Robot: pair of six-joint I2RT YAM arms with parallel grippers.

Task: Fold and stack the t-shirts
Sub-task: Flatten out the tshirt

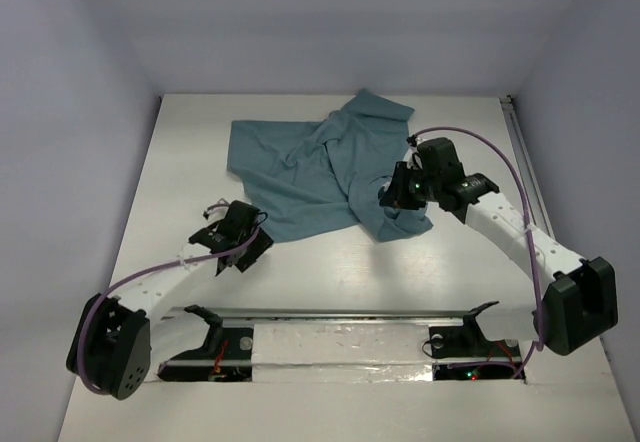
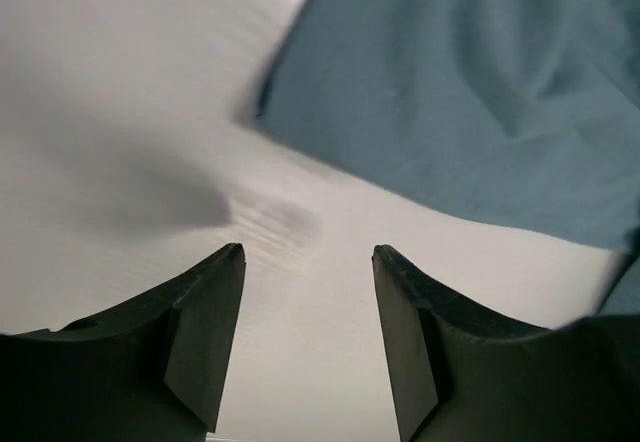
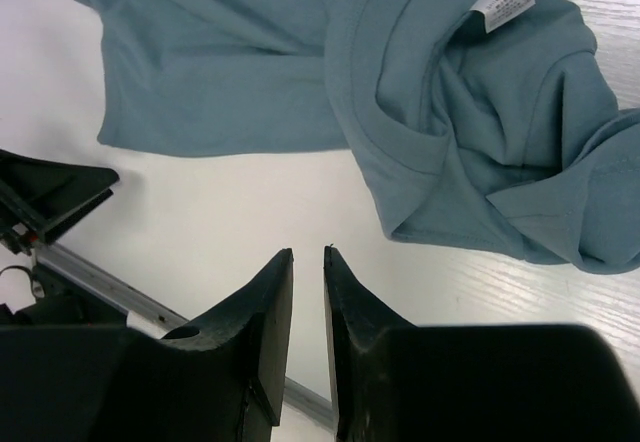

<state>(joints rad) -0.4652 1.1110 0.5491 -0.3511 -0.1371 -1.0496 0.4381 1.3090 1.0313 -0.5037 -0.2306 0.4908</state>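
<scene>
The teal-blue t-shirt point(image 1: 300, 172) needs to be spread flat for folding. My left gripper will grab the t-shirt next by the tip of its hem at its near corner.
The teal-blue t-shirt point(image 1: 300, 172) lies crumpled and spread out at the back middle of the white table point(image 1: 330, 262). My left gripper point(image 1: 256, 230) is low at the shirt's near left edge, open, with only bare table between its fingers point(image 2: 308, 252). The cloth point(image 2: 480, 92) lies just ahead of it, to the right. My right gripper point(image 1: 386, 200) hovers over the bunched near right corner of the shirt. Its jaws point(image 3: 308, 252) stand a thin slit apart and hold nothing. The shirt's collar point(image 3: 400, 112) and white neck label point(image 3: 503, 2) show beyond them.
A metal rail point(image 1: 330, 312) runs across the near edge between the arm bases. A thin rail point(image 1: 522, 157) lines the table's right side. Pale walls close in the left, back and right. The left arm's black gripper point(image 3: 50, 197) shows in the right wrist view.
</scene>
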